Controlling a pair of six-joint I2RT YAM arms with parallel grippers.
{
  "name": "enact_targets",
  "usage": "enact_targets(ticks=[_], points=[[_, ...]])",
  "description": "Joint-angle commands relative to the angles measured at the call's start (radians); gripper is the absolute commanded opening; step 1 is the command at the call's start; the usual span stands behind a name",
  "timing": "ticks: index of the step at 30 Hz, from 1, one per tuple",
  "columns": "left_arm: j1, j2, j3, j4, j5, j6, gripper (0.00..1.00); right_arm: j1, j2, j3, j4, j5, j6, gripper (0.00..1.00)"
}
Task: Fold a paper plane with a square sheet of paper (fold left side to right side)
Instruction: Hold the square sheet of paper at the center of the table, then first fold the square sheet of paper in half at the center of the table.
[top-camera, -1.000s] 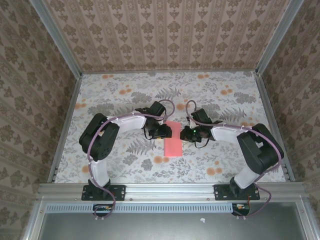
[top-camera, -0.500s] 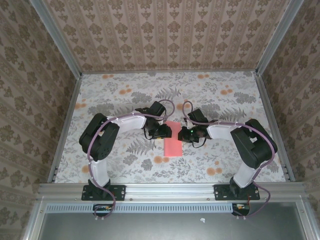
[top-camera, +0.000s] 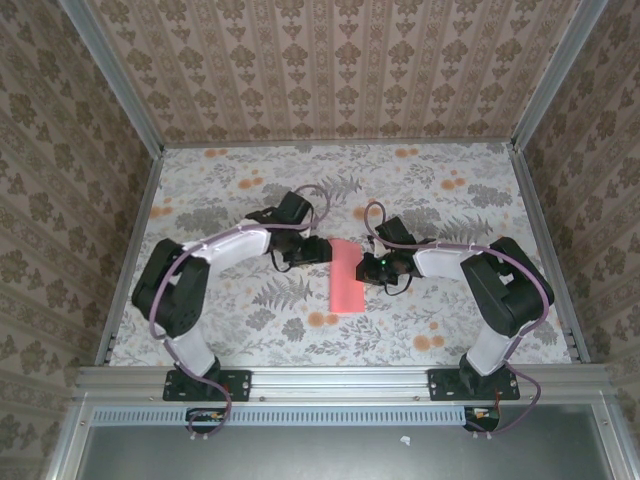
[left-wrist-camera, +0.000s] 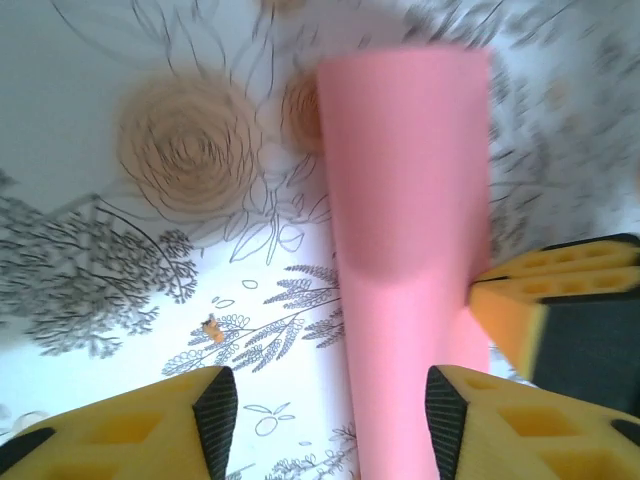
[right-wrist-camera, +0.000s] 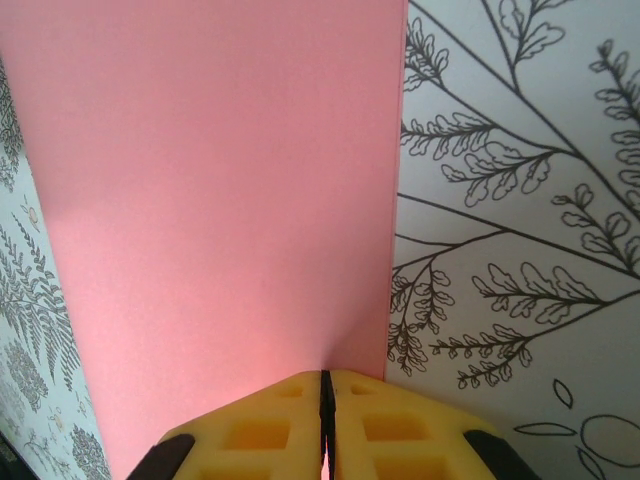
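I should close my left gripper next and press its fingertips down on the paper by the folded edge (top-camera: 332, 268) (left-wrist-camera: 346, 323), across from where my right gripper holds the layers. Then I can crease the fold.
The square sheet of paper (top-camera: 346, 280) lies on the table folded in half, a narrow salmon-pink strip between the two arms. In the left wrist view the paper (left-wrist-camera: 410, 190) runs away from the camera, slightly bowed. My left gripper (top-camera: 320, 250) (left-wrist-camera: 330, 420) stands open just left of the strip's far end, with only the paper's left edge and bare table between its fingers. My right gripper (top-camera: 372, 266) (right-wrist-camera: 324, 405) is shut on the paper's (right-wrist-camera: 220, 190) right edge, where the layers meet. Its yellow finger (left-wrist-camera: 560, 290) shows at the strip's right side.
The tabletop (top-camera: 240, 200) carries a fern and orange flower print. Metal rails (top-camera: 130, 250) and patterned walls close in the table on left, right and back. Open room lies behind the grippers and toward the near rail (top-camera: 330, 378).
My left arm has swung back to the left and its gripper has drawn off the paper. The right gripper nudged slightly toward the strip and then held still.
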Motion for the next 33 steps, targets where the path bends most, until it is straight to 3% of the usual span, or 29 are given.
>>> enact_targets(ticks=[1, 7, 15, 20, 24, 33], points=[[0.007, -0.063, -0.034, 0.04, 0.092, 0.011, 0.45, 0.015, 0.043, -0.005, -0.107, 0.047, -0.017, 0.11], [-0.007, -0.03, -0.09, 0.249, 0.325, -0.079, 0.23, 0.017, 0.044, 0.005, -0.126, 0.055, -0.024, 0.1], [-0.041, 0.082, -0.097, 0.327, 0.428, -0.097, 0.18, 0.019, 0.048, 0.012, -0.142, 0.059, -0.03, 0.1], [-0.05, 0.124, -0.1, 0.33, 0.426, -0.092, 0.18, 0.02, 0.047, 0.015, -0.15, 0.066, -0.031, 0.1], [-0.046, 0.15, -0.088, 0.223, 0.343, -0.045, 0.17, 0.021, 0.046, 0.022, -0.169, 0.074, -0.042, 0.1], [-0.018, 0.168, -0.148, 0.236, 0.299, -0.042, 0.15, 0.02, 0.055, 0.029, -0.197, 0.083, -0.058, 0.1]])
